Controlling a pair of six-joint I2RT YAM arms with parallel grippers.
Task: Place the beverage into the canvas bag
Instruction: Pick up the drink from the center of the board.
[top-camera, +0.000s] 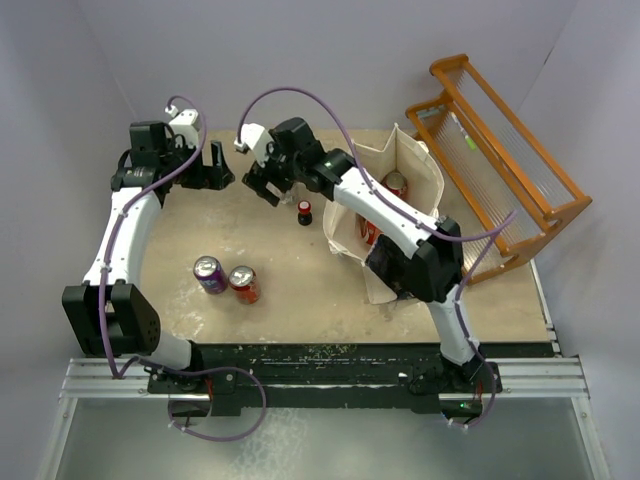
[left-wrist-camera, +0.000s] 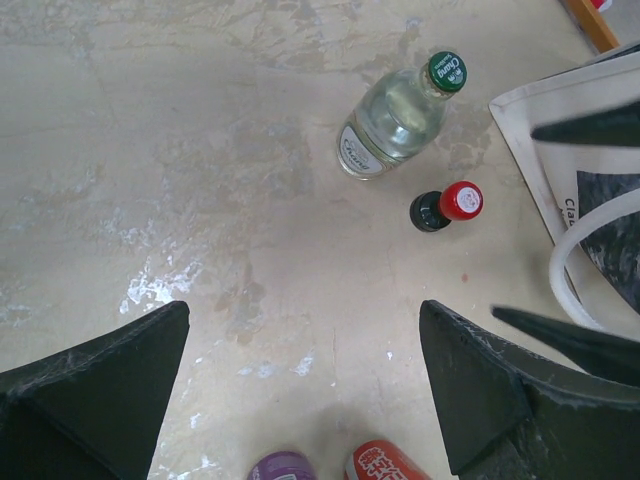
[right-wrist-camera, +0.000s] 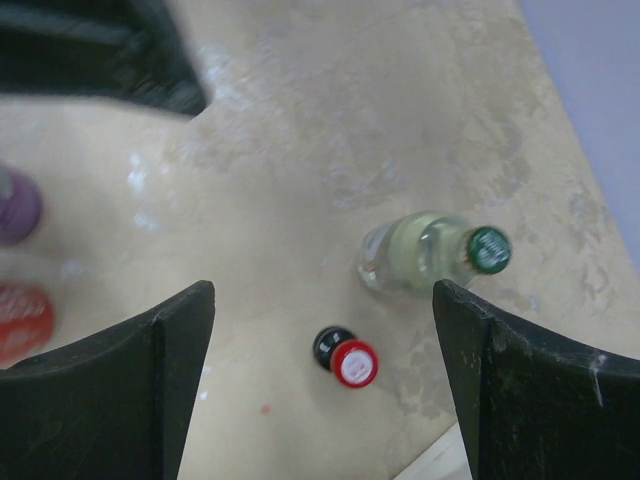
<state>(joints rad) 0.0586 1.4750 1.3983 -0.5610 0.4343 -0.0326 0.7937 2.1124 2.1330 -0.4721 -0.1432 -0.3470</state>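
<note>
The robot's right gripper needs to grab the clear bottle by its green cap next, so the bottle's body stays free to go into the canvas bag (top-camera: 415, 170).
The cream canvas bag (top-camera: 415, 170) stands open at the right of the table, with red cans (top-camera: 396, 183) inside; its edge shows in the left wrist view (left-wrist-camera: 540, 150). A small dark bottle with a red cap (top-camera: 304, 211) stands left of the bag and shows in both wrist views (left-wrist-camera: 447, 206) (right-wrist-camera: 344, 357). A clear bottle with a green cap (left-wrist-camera: 395, 120) (right-wrist-camera: 425, 250) stands behind it, hidden under the right arm in the top view. My right gripper (top-camera: 262, 188) (right-wrist-camera: 325, 385) is open above the bottles. My left gripper (top-camera: 222, 170) (left-wrist-camera: 300, 385) is open and empty.
A purple can (top-camera: 209, 273) and a red can (top-camera: 243, 283) stand side by side at the front left; both show in the left wrist view, the purple can (left-wrist-camera: 283, 466) beside the red can (left-wrist-camera: 385, 463). An orange wooden rack (top-camera: 495, 150) stands at the back right, beyond the bag.
</note>
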